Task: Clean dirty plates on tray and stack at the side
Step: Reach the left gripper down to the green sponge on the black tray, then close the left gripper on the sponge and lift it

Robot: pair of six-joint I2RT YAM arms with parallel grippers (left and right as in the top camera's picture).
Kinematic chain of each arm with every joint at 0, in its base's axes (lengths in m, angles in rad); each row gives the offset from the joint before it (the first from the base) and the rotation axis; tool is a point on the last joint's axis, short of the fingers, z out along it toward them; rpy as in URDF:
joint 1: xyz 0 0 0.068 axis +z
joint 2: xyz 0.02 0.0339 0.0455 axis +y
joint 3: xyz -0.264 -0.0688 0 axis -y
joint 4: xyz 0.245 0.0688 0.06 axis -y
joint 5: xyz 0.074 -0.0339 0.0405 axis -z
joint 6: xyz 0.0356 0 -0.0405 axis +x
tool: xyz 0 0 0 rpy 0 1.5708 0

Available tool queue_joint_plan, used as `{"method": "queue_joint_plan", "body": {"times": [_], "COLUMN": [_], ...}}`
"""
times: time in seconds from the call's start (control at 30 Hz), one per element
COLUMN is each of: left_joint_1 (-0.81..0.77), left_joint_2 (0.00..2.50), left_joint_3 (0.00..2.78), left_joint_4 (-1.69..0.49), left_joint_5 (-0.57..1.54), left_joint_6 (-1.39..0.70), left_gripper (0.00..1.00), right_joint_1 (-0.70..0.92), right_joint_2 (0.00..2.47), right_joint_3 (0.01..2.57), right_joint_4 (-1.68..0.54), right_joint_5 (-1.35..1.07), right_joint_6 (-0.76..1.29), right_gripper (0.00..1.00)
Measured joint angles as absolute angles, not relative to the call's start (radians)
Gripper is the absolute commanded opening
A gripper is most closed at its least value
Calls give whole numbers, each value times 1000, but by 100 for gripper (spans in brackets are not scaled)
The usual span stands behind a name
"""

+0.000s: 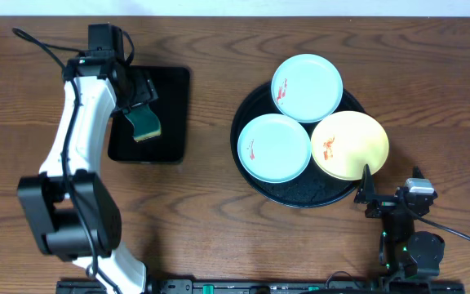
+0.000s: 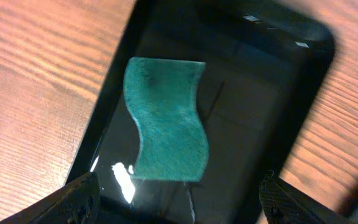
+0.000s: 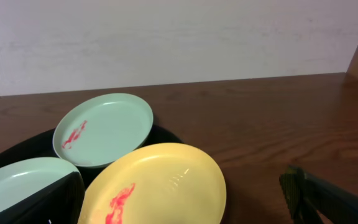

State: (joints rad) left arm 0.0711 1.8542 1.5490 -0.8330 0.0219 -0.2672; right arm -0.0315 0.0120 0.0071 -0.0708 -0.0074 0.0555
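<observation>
The green sponge (image 1: 145,124) (image 2: 166,118) has a broad end to wipe with. My left gripper will next grab the sponge from above across its long sides, so that end stays free.
Three plates lie on the round black tray (image 1: 255,184). A mint-blue plate (image 1: 307,87) is at the back, a second mint-blue plate (image 1: 274,148) at the left, and a yellow plate (image 1: 349,144) at the right. Each has a red-orange smear. My right gripper (image 1: 390,192) is open at the tray's front right edge. In the right wrist view my right gripper (image 3: 185,210) is just short of the yellow plate (image 3: 166,180), with the back mint plate (image 3: 104,127) behind it. My left gripper (image 1: 139,102) is open above a green sponge (image 1: 145,124). In the left wrist view my left gripper (image 2: 179,202) is still well above the sponge (image 2: 166,118).
The sponge lies on a small rectangular black tray (image 1: 174,106) at the left; this tray also shows in the left wrist view (image 2: 260,112). The table is brown wood (image 1: 210,229). A pale wall (image 3: 179,37) stands beyond its far edge.
</observation>
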Motion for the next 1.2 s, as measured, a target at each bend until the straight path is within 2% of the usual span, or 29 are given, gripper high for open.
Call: {"method": "queue_joint_plan", "body": {"times": [0.6,1.2], "left_joint_1": [81,81], "left_joint_2": [2085,2101], "left_joint_3": [1549,1542], "left_joint_4": [-776,-698], "left_joint_5": [-3,-4], "left_joint_6": [-423,-419], "left_gripper": [83,81], "right_joint_1": [-31,-31], "right_joint_2": [12,12], "right_joint_3": [7,7], "right_joint_4": [-71,-71], "right_joint_5": [-7,-7], "right_joint_6": [56,56], "right_gripper": [99,99]}}
